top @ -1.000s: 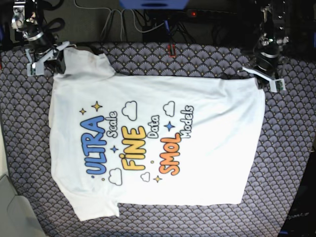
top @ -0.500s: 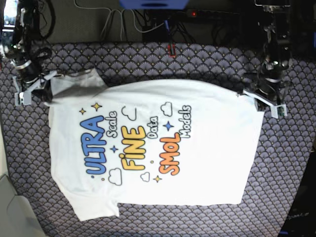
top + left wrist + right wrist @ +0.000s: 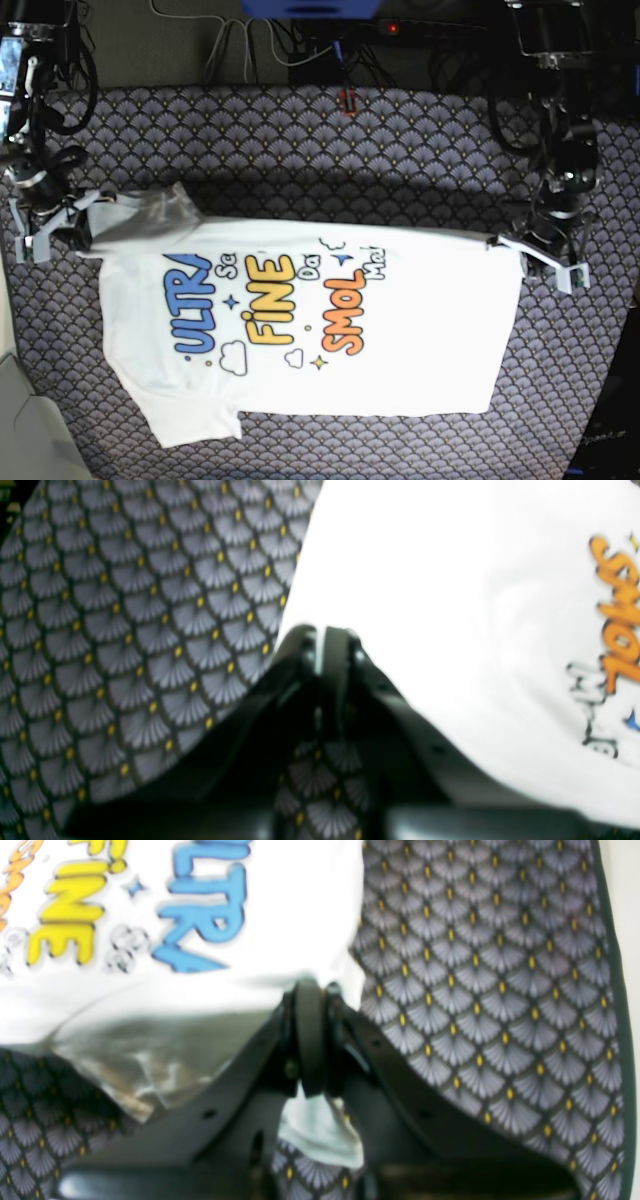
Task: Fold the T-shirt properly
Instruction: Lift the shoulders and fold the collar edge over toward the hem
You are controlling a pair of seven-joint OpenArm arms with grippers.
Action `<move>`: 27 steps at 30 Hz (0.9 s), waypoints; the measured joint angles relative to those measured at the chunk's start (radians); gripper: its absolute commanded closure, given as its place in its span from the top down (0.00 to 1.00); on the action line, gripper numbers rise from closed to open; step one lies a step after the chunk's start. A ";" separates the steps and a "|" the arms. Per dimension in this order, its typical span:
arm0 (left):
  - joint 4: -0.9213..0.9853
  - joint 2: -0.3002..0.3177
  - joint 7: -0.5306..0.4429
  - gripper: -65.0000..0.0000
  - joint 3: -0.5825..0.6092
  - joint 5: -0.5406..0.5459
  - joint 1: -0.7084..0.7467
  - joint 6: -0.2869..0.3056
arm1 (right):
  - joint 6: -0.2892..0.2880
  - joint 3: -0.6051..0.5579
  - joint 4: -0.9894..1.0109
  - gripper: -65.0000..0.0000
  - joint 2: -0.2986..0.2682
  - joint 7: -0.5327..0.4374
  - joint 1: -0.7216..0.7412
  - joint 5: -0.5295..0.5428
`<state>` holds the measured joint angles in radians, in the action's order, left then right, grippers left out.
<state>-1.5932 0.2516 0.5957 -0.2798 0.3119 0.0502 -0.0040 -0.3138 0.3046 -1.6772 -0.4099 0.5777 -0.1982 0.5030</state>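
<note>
I must keep my left gripper holding the T-shirt (image 3: 300, 340) and should move it about 11 cm outward, toward the hem, and about 2 cm up, until the shirt's collar edge crosses the orange letters. It's too early to let go, as the held edge stops short of them.
The white T-shirt (image 3: 300, 340) lies print-up on the patterned cloth, its far edge lifted and drawn toward the near side so the top of the print is covered. My left gripper (image 3: 520, 250) is shut on the shirt's far right corner; in the left wrist view the fingers (image 3: 320, 645) pinch the white edge (image 3: 450, 605). My right gripper (image 3: 75, 225) is shut on the far left sleeve and shoulder; in the right wrist view its closed fingers (image 3: 310, 1005) hold white fabric (image 3: 200, 975) beside the blue "ULTRA" print.
A scalloped grey-purple cloth (image 3: 400, 140) covers the table. Cables and a dark unit (image 3: 310, 20) lie along the far edge. A pale surface (image 3: 20, 430) sits at the near left corner.
Both grippers have moved toward the near side with the shirt's far edge, folding it over. The fold now hides the upper part of the print, including the upper clouds.
</note>
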 measured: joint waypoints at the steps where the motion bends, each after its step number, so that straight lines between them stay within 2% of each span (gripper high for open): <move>1: 0.000 0.000 -0.001 0.01 0.000 0.000 -0.013 0.000 | 0.000 0.000 0.000 0.00 0.000 0.009 0.016 -0.002; 5: 0.017 0.009 -0.004 0.01 0.003 0.000 -0.058 0.000 | 0.003 -0.045 0.001 0.00 0.000 0.041 0.070 -0.011; 8: 0.077 0.014 -0.001 0.01 0.005 0.000 -0.105 -0.001 | 0.002 -0.080 0.005 0.00 0.000 0.046 0.111 -0.101; 13: 0.167 0.014 -0.001 0.01 0.003 0.000 -0.167 0.001 | -0.001 -0.168 0.064 0.00 0.005 0.043 0.171 -0.188; 27: 0.341 0.029 -0.012 0.01 0.032 0.003 -0.335 0.003 | -0.001 -0.223 0.277 0.00 -0.001 0.035 0.354 -0.204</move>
<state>-1.2526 0.2802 0.5838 -0.2474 0.3149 -0.2844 -0.0006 -0.3145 0.0814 -1.4006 -0.4107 0.6128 0.1562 0.2985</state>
